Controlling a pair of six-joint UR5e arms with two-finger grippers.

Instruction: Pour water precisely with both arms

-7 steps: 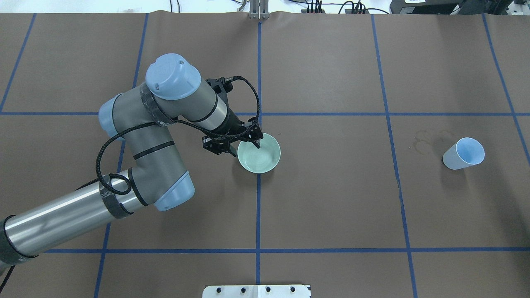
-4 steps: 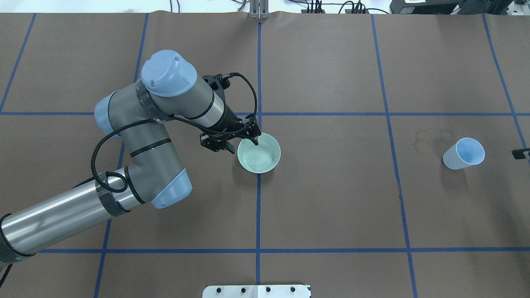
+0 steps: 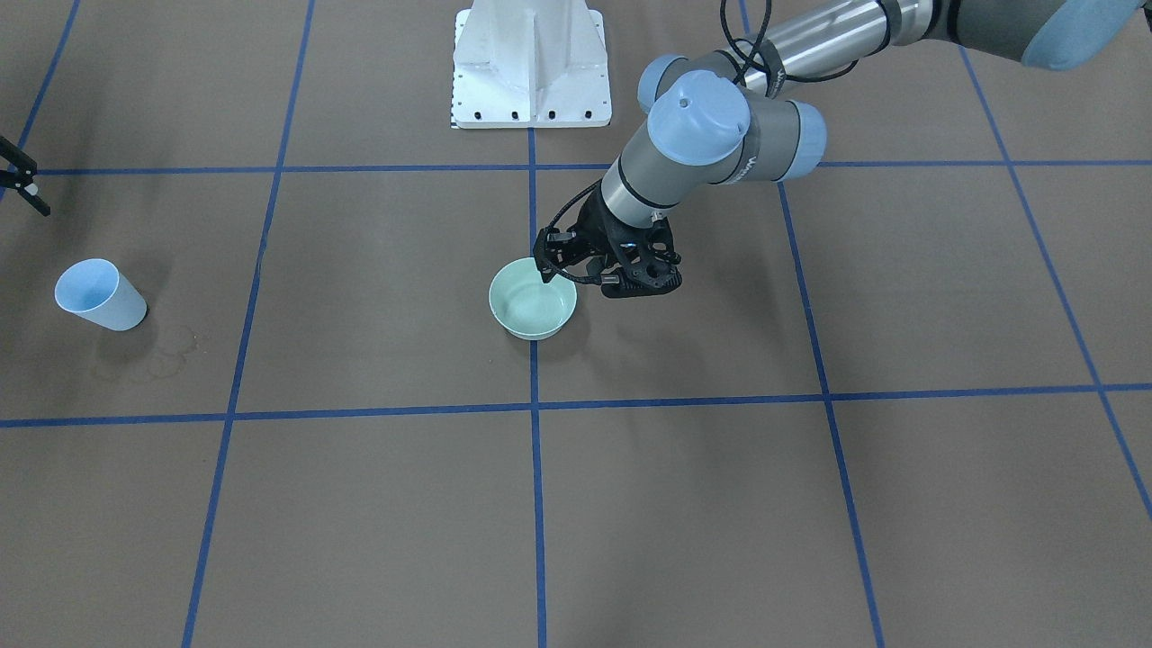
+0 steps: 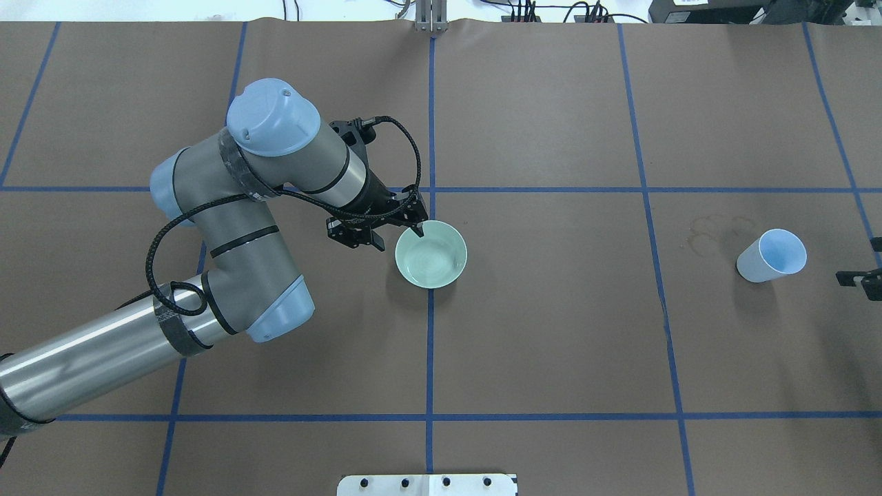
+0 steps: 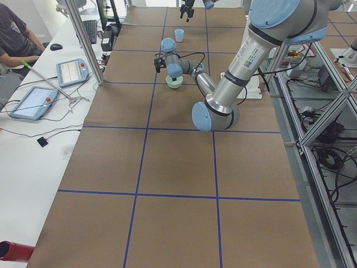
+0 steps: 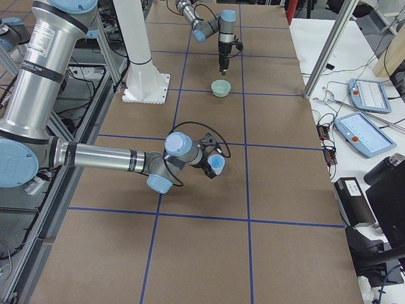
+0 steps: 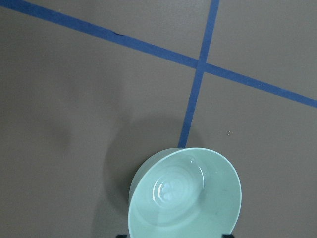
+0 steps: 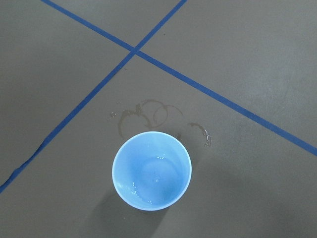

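The robot's right gripper will grab the light blue cup by its side (image 3: 121, 306) next, so the light blue cup's opening (image 3: 86, 285) stays free for pouring water.
A pale green bowl (image 4: 431, 255) stands at the table's middle. The bowl is empty. My left gripper (image 4: 396, 239) is open at the bowl's left rim, one fingertip just over the rim and the other outside it. A light blue cup (image 4: 772, 255) stands upright at the right. The right wrist view shows its inside (image 8: 151, 171) with a few wet glints. My right gripper (image 4: 868, 262) shows at the right edge, open, a short way from the cup and holding nothing.
Dried water rings (image 4: 713, 231) mark the brown paper left of the cup. Blue tape lines (image 4: 429, 344) cross the table. The white pedestal base (image 3: 531, 63) stands at the robot's side. Tablets and an operator (image 5: 17, 39) sit beyond the far edge.
My left gripper has drawn back slightly to the left, still at the bowl's left rim. My right gripper has come into view at the right edge, toward the cup.
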